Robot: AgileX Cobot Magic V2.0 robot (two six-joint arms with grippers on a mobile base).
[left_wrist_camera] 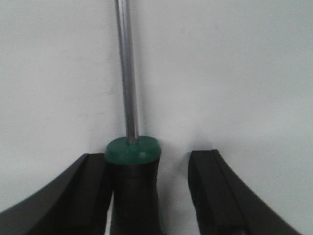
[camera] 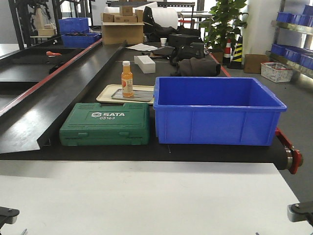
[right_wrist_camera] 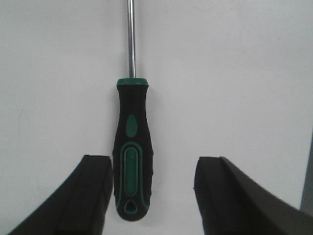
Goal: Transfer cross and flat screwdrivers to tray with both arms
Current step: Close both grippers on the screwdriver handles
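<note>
I will use my left gripper next to grab the screwdriver [left_wrist_camera: 128,83] by the black handle just below its green collar and transfer it to the tray.
In the left wrist view a screwdriver [left_wrist_camera: 133,196] lies on the white table, its black handle with a green collar between the jaws and its steel shaft [left_wrist_camera: 126,73] pointing away. My left gripper [left_wrist_camera: 149,164] is open; the handle rests against the left finger [left_wrist_camera: 88,191], with a gap to the right finger [left_wrist_camera: 215,191]. In the right wrist view a second screwdriver [right_wrist_camera: 132,152], black with green inlays, lies flat. My right gripper [right_wrist_camera: 154,164] is open around its butt end, close to the left finger [right_wrist_camera: 90,196]. A beige tray is in the front view.
Beyond the white table [camera: 146,196] runs a black conveyor carrying a green SATA tool case [camera: 105,124] and a blue crate [camera: 217,110]. Behind them the beige tray [camera: 110,93] holds an orange bottle [camera: 127,78]. Arm parts show at the bottom corners [camera: 299,211].
</note>
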